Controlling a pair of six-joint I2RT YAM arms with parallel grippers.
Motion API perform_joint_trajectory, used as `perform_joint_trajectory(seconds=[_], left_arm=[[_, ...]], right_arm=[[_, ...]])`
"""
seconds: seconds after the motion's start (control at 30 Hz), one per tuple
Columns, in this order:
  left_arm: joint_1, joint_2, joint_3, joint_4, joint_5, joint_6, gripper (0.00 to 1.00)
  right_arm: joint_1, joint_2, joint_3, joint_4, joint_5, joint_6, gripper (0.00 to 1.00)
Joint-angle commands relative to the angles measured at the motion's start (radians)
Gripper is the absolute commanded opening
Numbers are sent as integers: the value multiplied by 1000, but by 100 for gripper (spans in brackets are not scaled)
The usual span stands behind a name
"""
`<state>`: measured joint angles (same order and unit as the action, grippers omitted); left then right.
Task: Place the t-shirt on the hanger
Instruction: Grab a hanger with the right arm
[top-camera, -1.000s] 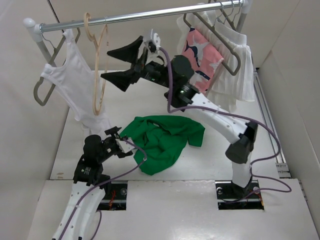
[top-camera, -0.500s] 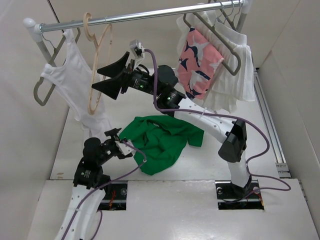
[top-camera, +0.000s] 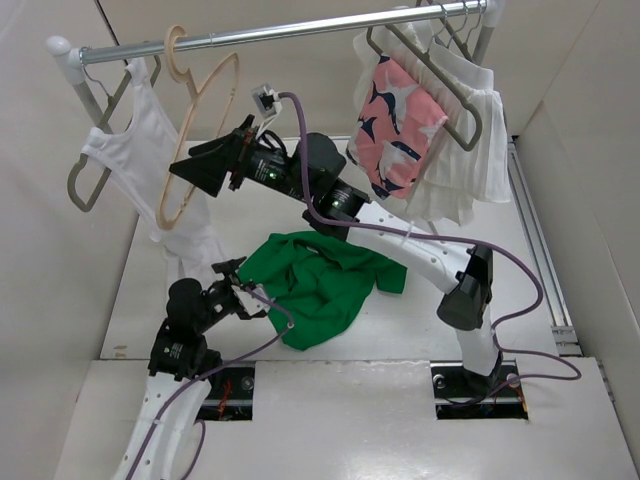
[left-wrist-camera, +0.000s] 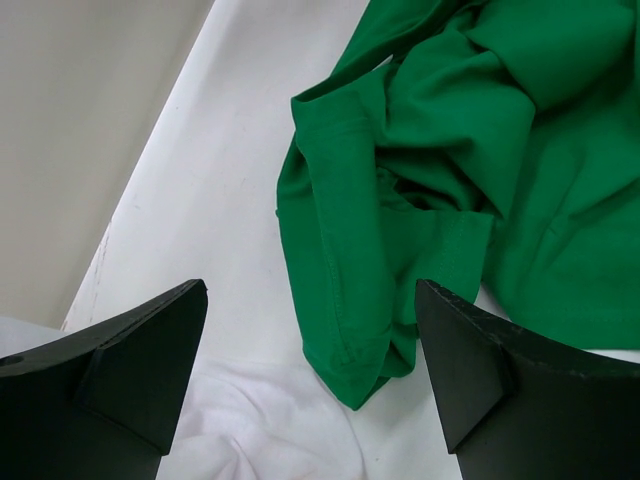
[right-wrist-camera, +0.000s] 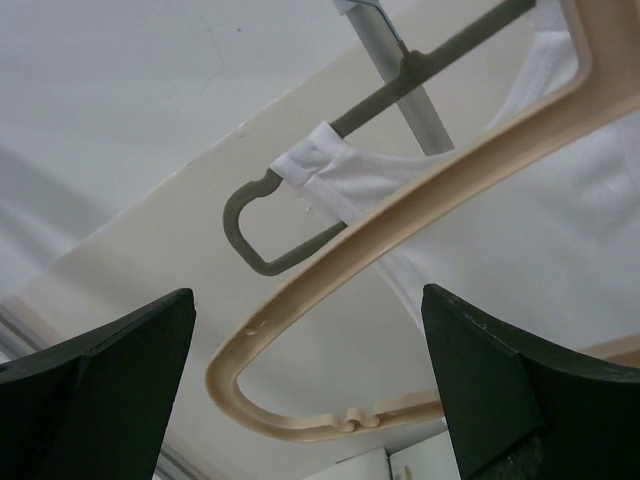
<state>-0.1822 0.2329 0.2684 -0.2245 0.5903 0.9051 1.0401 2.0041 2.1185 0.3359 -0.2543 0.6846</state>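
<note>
My right gripper isn't ready to close yet: it would likely miss the hanger's rounded end (top-camera: 166, 218) (right-wrist-camera: 232, 376), which is just beyond the fingers. It needs to move toward that end of the hanger first, then close.
The green t-shirt (top-camera: 330, 275) lies crumpled on the white table; the left wrist view shows it as folds (left-wrist-camera: 450, 150). My left gripper (top-camera: 243, 290) hovers open at its left edge, and a hem corner lies between the fingers (left-wrist-camera: 311, 290), which do not touch it. The beige hanger (top-camera: 200, 130) hangs tilted by its hook from the rail (top-camera: 300, 30). My right gripper (top-camera: 185, 165) is raised to the hanger's lower half and stands wide open. In its wrist view (right-wrist-camera: 308, 292) the hanger's rounded end (right-wrist-camera: 250, 400) sits between the fingers, which are not closed on it.
A white tank top (top-camera: 140, 160) on a grey hanger (right-wrist-camera: 250, 220) hangs left of the beige one, its hem (left-wrist-camera: 250, 420) resting on the table. A pink patterned garment (top-camera: 400, 110) and a white garment (top-camera: 470, 140) hang at the right. Walls close in on both sides.
My right gripper has moved left up to the hanger. The hanger has turned, and its lower end has swung left. The left arm has barely moved.
</note>
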Motion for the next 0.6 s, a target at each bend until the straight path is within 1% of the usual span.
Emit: perform_joint_trajectory(seconds=[0.0,0.03,0.13,0.17,0.23,0.37,0.43,0.5,0.57], left_arm=[[-3,-7,-3,43,31,-11,82],[-3,-7,-3,54,31,-11,83],[-3,-7,-15,54,31,-11,83],[-3,-7,-27,54,31,-11,83],[-3,-17,-28,54,22,-11,83],[-3,-26,-37,54,11,-11,83],[-3,-26,-47,54,11,-11,83],[-3,-35,-47,54,0,-11,83],[-3,-44,-47,54,0,-11,83]], right_arm=[[17,5,63,-46,87,64,99],[17,36,114,-46,87,64,99],[17,91,199,-46,87,73,99],[17,116,228,-46,87,102,99],[26,127,248,-46,96,102,99],[26,153,264,-46,119,134,99],[26,153,241,-46,133,156,99],[35,142,218,-46,193,167,99],[35,142,207,-46,236,142,95]])
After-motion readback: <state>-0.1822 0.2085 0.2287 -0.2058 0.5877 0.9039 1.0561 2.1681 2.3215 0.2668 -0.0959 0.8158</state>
